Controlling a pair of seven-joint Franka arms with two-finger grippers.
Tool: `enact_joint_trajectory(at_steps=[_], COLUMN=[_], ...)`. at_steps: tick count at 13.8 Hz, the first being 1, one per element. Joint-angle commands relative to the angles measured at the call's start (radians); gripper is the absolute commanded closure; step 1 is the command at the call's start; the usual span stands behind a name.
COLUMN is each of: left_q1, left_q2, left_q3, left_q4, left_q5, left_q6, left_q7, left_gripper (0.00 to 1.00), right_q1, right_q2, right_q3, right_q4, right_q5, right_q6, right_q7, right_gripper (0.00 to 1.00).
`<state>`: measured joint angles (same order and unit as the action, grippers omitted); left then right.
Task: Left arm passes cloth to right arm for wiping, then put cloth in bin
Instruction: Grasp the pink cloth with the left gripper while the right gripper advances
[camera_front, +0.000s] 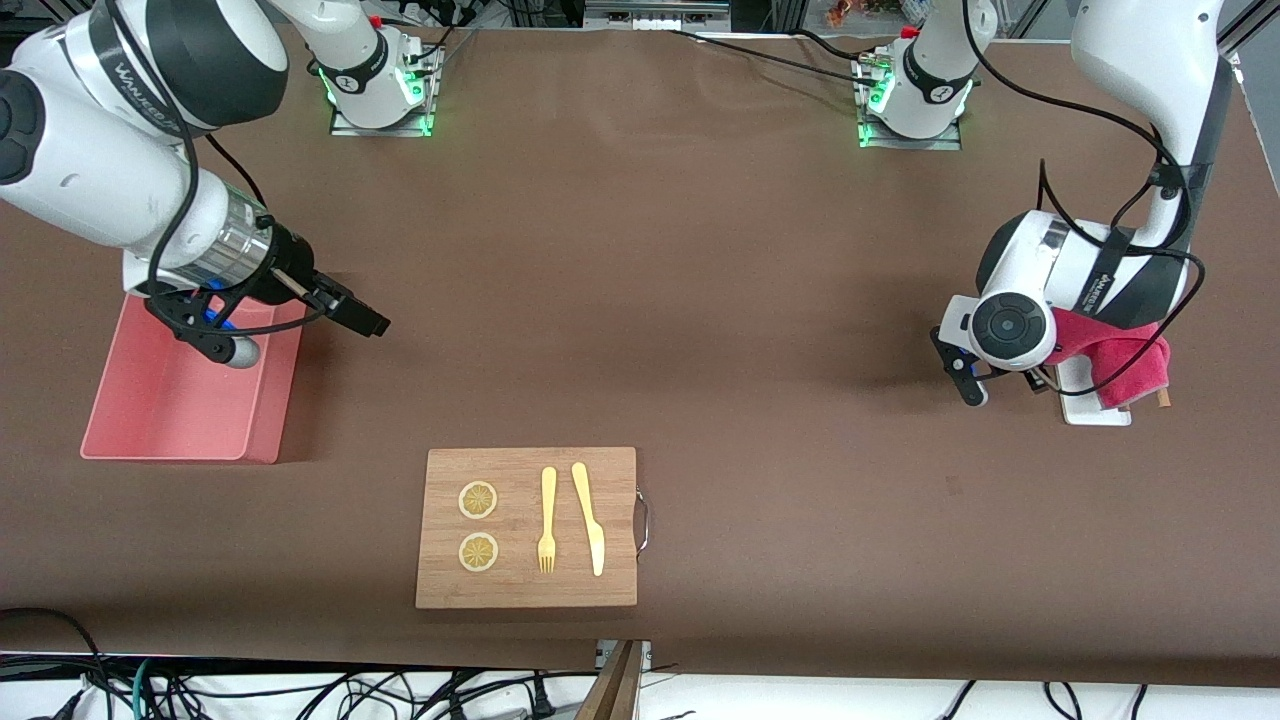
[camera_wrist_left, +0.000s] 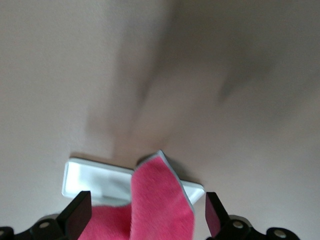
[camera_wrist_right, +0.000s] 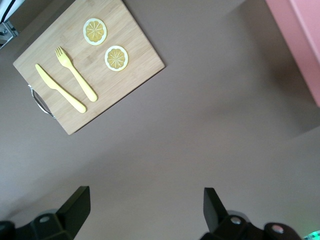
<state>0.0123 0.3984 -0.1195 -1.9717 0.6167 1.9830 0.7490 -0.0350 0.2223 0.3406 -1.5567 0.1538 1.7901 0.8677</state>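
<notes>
The pink cloth has to be passed over for wiping and then put in the bin, so my left gripper should take hold of it next by its folded end (camera_front: 1125, 367) (camera_wrist_left: 161, 202).
The cloth (camera_front: 1125, 358), crimson-pink and folded over, hangs over the wooden bars of a small rack with a white base (camera_front: 1095, 410) at the left arm's end of the table. The left arm's wrist (camera_front: 1010, 325) hangs low over it and hides the gripper there. In the left wrist view my left gripper (camera_wrist_left: 146, 215) is open, and its fingers (camera_wrist_left: 79, 212) stand on either side of the cloth (camera_wrist_left: 160, 200), which shows a grey edge. My right gripper (camera_front: 365, 320) is open and empty over bare table beside the pink bin (camera_front: 150, 440). It also shows open in the right wrist view (camera_wrist_right: 145, 207).
A wooden cutting board (camera_front: 527, 590) lies near the front edge, with two lemon slices (camera_front: 478, 500), a yellow fork (camera_front: 547, 520) and a yellow knife (camera_front: 590, 520) on it. The board (camera_wrist_right: 130, 45) and the bin's edge (camera_wrist_right: 300, 40) show in the right wrist view.
</notes>
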Motion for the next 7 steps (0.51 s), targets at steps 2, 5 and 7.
enact_joint_trajectory(at_steps=[2, 5, 7], left_q1=[0.058, 0.153, 0.164], left_q2=[-0.019, -0.021, -0.012], left_q3=[-0.006, -0.023, -0.023], left_q4=[-0.082, -0.162, -0.168], left_q5=[0.112, 0.113, 0.12], left_q6=[0.082, 0.181, 0.192], left_q7=[0.049, 0.052, 0.053], left_gripper=[0.0, 0.0, 0.0], right_q1=[-0.002, 0.012, 0.018], right_q2=[0.018, 0.026, 0.038], right_q3=[0.018, 0.032, 0.037], right_q4=[-0.002, -0.002, -0.002], right_q5=[0.131, 0.151, 0.156], right_q6=[0.072, 0.106, 0.129], right_q7=[0.109, 0.187, 0.218], right_gripper=[0.0, 0.0, 0.0])
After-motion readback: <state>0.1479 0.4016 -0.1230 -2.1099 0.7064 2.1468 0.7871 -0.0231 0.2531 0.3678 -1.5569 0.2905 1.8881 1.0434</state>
